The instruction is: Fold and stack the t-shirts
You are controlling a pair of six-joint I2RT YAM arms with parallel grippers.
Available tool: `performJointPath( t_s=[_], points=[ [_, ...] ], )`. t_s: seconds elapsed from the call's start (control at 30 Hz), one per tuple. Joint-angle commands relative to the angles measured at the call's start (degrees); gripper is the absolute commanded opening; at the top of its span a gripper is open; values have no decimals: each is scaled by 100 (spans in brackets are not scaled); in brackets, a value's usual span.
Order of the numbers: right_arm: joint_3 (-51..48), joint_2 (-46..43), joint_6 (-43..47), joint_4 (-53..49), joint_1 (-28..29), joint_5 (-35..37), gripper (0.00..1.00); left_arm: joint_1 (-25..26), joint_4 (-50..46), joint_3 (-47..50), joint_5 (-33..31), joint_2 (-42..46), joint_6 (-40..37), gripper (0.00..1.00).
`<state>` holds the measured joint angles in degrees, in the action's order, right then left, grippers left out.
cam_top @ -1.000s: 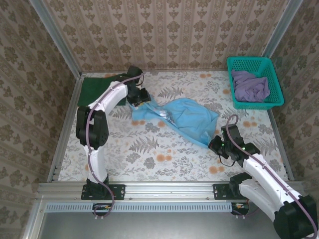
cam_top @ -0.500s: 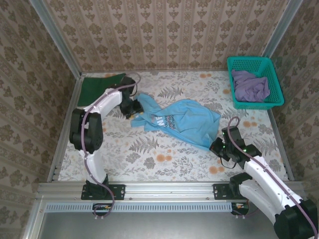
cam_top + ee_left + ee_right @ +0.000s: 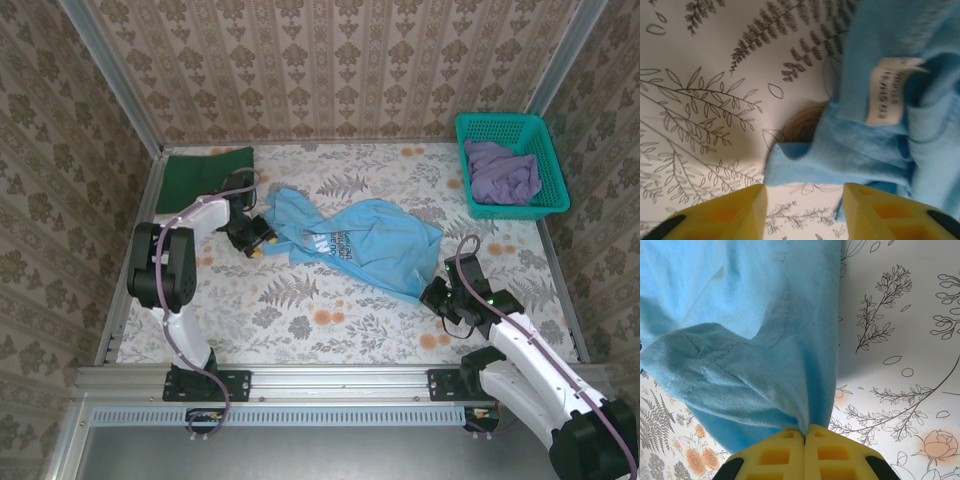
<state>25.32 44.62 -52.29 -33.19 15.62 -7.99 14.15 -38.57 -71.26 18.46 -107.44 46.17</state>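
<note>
My right gripper should release the light blue t-shirt's near corner now: it would settle beneath my fingers on the flat tablecloth below.
The light blue t-shirt lies rumpled across the middle of the table, its dark chest lettering facing up. My left gripper sits low at the shirt's left end, by the collar. It is open, with bare tablecloth between its yellow fingers. The blue cloth edge and the neck label lie just ahead of it. My right gripper is shut on the shirt's near right corner. The dark green t-shirt lies flat at the far left. The dull purple t-shirt is bunched in the basket.
The teal mesh basket stands at the far right corner. Patterned walls and metal rails close in the table on three sides. Floral tablecloth shows along the near side between the two arms.
My left gripper has let go of the shirt's collar end and moved nearer and leftward, down to the table. The blue shirt has settled flatter, lettering now up. The right gripper has stayed put.
</note>
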Motion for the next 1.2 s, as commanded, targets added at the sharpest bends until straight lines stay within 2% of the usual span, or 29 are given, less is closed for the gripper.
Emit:
performJointPath(
  t_s=[0.0,0.33,0.43,0.47,0.63,0.7,0.8,0.97,1.17],
  points=[
    [-39,1,9,-12,-18,-54,7,9,-7,-41,48,-266,-7,35],
    [-80,-19,-27,45,-22,-54,9,22,-117,149,-236,-210,-309,33],
    [-54,-15,-5,-28,-15,-6,15,26,-17,252,-226,-48,-408,52],
    [-45,-17,6,-47,-19,24,17,26,38,308,-233,70,-468,52],
    [-75,33,3,-103,-30,170,24,42,59,519,-413,495,-833,50],
    [-102,93,-33,-76,-24,169,26,61,-63,537,-463,533,-953,43],
    [-120,183,-42,-16,-32,135,27,92,21,718,-484,627,-997,42],
    [-126,195,-36,-15,-29,112,27,96,94,598,-344,286,-1001,42],
    [49,110,84,-288,-25,214,33,96,62,329,-435,-28,-1040,39]
  ],
)
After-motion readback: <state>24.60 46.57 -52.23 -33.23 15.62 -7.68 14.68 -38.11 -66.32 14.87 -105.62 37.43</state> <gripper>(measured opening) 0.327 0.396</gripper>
